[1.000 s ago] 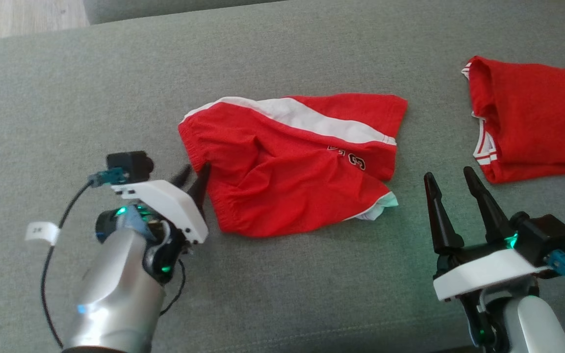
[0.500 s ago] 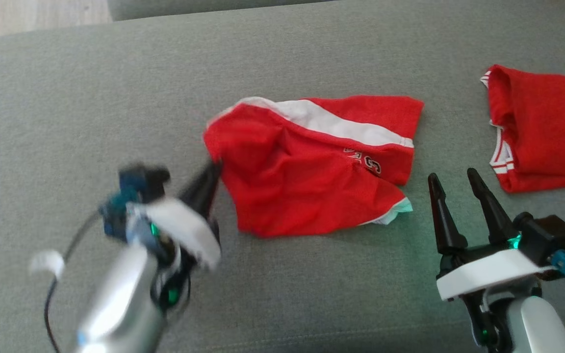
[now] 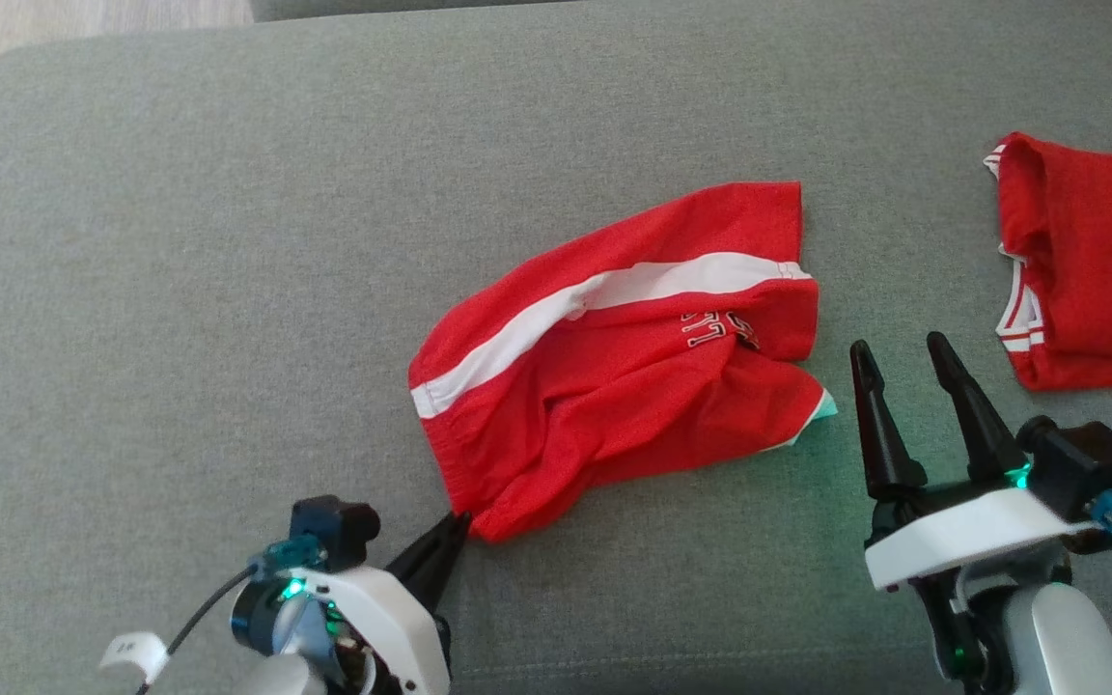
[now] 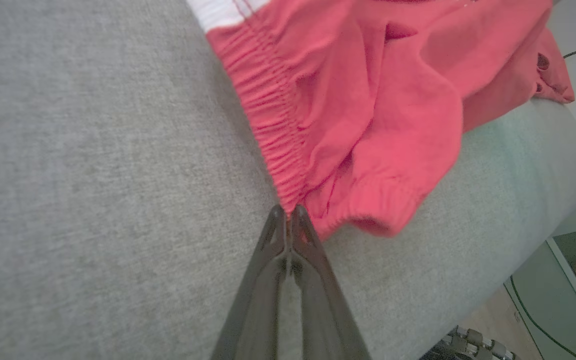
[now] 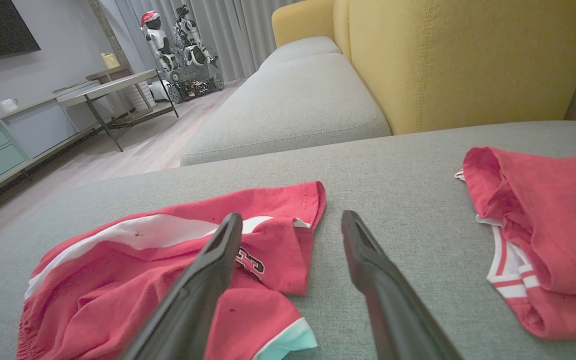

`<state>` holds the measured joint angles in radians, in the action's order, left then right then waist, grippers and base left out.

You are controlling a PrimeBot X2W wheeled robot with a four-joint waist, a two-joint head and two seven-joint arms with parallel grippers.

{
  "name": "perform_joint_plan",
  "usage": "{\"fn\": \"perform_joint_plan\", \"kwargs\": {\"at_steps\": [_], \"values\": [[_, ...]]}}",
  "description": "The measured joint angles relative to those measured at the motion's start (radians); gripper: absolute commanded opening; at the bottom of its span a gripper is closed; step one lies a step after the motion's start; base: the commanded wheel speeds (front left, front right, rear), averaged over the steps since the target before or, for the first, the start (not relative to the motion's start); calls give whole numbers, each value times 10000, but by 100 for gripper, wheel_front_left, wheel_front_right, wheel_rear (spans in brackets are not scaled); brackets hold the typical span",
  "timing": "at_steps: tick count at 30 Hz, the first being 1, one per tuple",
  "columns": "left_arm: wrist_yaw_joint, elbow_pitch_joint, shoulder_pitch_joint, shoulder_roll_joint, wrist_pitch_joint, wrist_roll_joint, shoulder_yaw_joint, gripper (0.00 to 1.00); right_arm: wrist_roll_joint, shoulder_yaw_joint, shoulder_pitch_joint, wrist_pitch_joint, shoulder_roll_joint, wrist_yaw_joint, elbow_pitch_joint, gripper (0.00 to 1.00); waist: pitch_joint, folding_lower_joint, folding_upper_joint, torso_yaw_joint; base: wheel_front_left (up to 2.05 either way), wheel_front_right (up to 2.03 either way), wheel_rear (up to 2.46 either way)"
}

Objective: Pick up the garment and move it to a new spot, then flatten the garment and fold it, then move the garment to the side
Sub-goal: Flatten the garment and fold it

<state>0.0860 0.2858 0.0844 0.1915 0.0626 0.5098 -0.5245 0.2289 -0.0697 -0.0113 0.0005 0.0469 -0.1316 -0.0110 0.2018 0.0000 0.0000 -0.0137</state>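
Next, the right gripper grabs the red shorts [image 3: 587,405] by the leg hem at the white stripe's end [image 3: 798,274] to flatten them for folding.
The garment [image 3: 614,386], red shorts with a white side stripe and a printed logo, lies crumpled on the grey sofa cushion [image 3: 180,290]. My left gripper [image 3: 458,526] is shut on the near left corner of its elastic waistband. In the left wrist view the fingertips of the left gripper [image 4: 288,212] pinch the gathered hem of the garment [image 4: 368,125]. My right gripper [image 3: 894,346] stands open just right of the shorts, holding nothing. The right wrist view has the right gripper [image 5: 292,217] beside the leg end of the garment [image 5: 143,280].
A second red piece of clothing [image 3: 1087,261] with white trim lies at the far right, also in the right wrist view [image 5: 548,225]. A yellow sofa back [image 5: 468,60] rises behind. Wooden floor [image 3: 35,29] shows past the cushion's far left corner.
My left gripper shut on the waistband corner and pulled it toward the near edge, stretching and turning the shorts. The head camera shifted. The right gripper stayed open in place.
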Motion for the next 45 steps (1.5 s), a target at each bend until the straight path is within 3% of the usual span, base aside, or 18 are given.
{"fn": "perform_joint_plan", "kwargs": {"at_steps": [1, 2, 3, 14, 23, 35, 45], "values": [[-50, 56, 5, -2, -82, -10, 2, 0, 2, 2, 1, 0, 0, 0, 2, 100, -3, 0, 0, 4, 0, 0, 0], [-79, 115, 5, -23, -199, -10, 15, 18, 2, 0, 0, 2, 0, 0, 10, 100, -12, 0, 0, 4, 0, 0, 0], [-125, 174, 5, -61, -366, -10, 59, 100, 2, -12, 0, 2, 0, 0, 10, 100, -22, 0, 0, 3, 0, 0, 0], [-1308, -391, 28, -403, -2830, -395, 1087, 100, -251, 31, -2, -4, 0, 0, -134, 100, -468, 0, 0, -81, 0, 0, 0], [-2286, -1802, 34, -253, -3122, -1394, 2259, 100, -646, 196, 3, 15, 0, 0, -295, 100, -969, 0, 0, -33, 0, 0, 0], [-2435, -2159, -903, 226, -2963, -1649, 2474, 100, -813, 232, 347, 247, -2, 0, -405, 100, -1481, 0, 0, 63, 0, 0, 0], [-2439, -2328, -996, 259, -2752, -1641, 2401, 100, -809, 242, 452, 309, -2, 0, -428, 100, -1573, 0, 0, 121, 0, 0, 0]]}}
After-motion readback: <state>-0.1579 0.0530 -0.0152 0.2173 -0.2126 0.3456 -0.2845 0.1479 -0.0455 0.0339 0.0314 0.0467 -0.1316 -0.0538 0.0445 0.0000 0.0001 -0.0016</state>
